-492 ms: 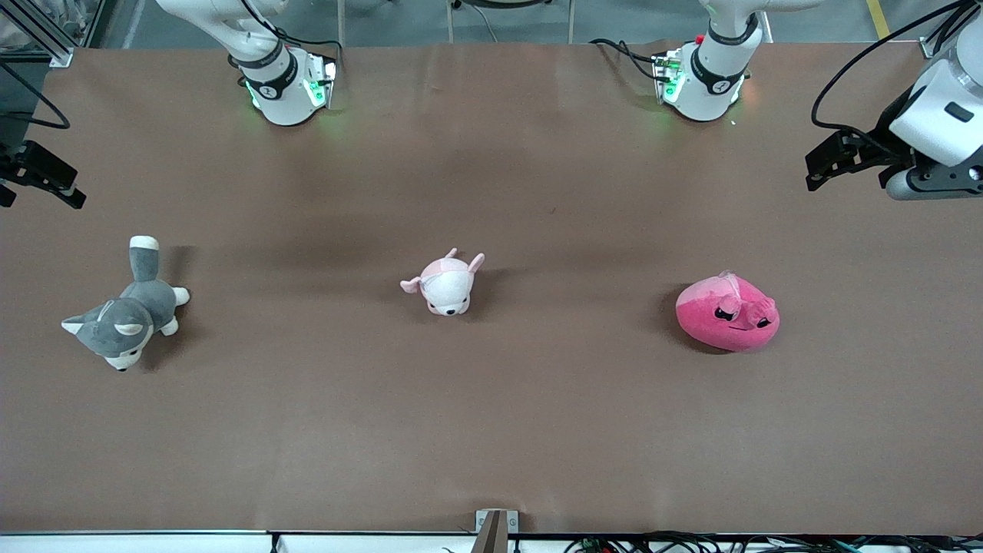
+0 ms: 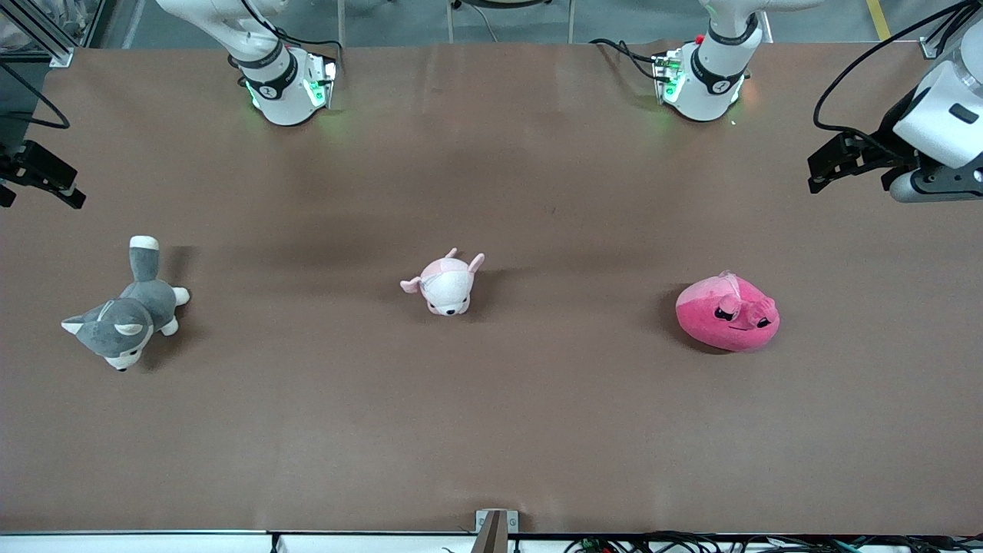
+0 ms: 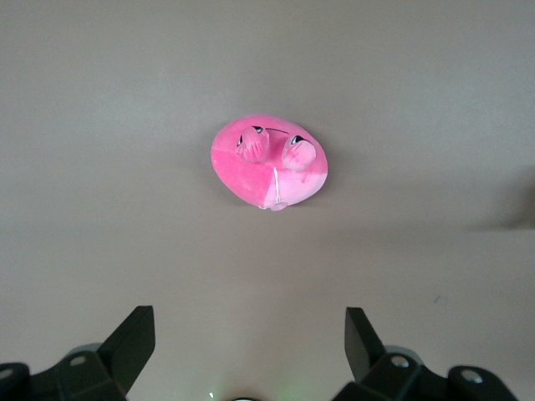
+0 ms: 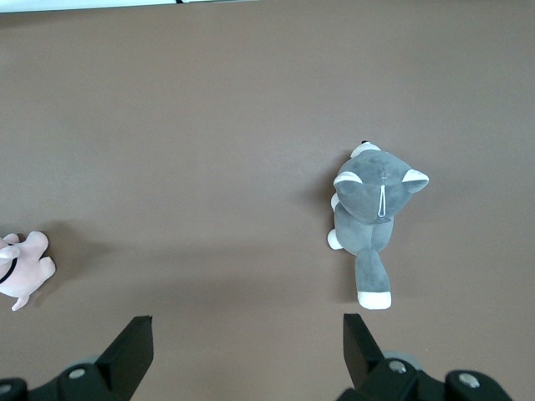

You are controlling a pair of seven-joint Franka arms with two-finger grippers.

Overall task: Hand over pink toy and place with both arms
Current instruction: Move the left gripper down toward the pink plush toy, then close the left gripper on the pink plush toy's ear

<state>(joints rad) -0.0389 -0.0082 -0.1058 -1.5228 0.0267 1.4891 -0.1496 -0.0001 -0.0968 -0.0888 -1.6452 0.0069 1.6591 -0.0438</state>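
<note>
The pink toy [image 2: 728, 315] needs to go over to my right gripper, so my left gripper will next grab it by a round nub [image 2: 756, 310] beside its eye.
The pink toy [image 2: 728, 315], a hot-pink rounded plush with black eyes, lies on the brown table toward the left arm's end. It also shows in the left wrist view [image 3: 269, 160], well ahead of the fingers. My left gripper [image 2: 833, 163] [image 3: 249, 317] hangs open and empty over the table's edge at the left arm's end, well apart from the toy. My right gripper [image 2: 38, 180] [image 4: 247, 322] hangs open and empty over the table's edge at the right arm's end.
A pale pink-and-white puppy plush [image 2: 445, 283] [image 4: 21, 269] lies mid-table. A grey-and-white husky plush [image 2: 127, 311] [image 4: 372, 221] lies toward the right arm's end. The two arm bases [image 2: 288, 84] [image 2: 703, 81] stand along the table's edge farthest from the front camera.
My left gripper has shifted slightly toward the left arm's end of the table. The toys and the right gripper have not moved.
</note>
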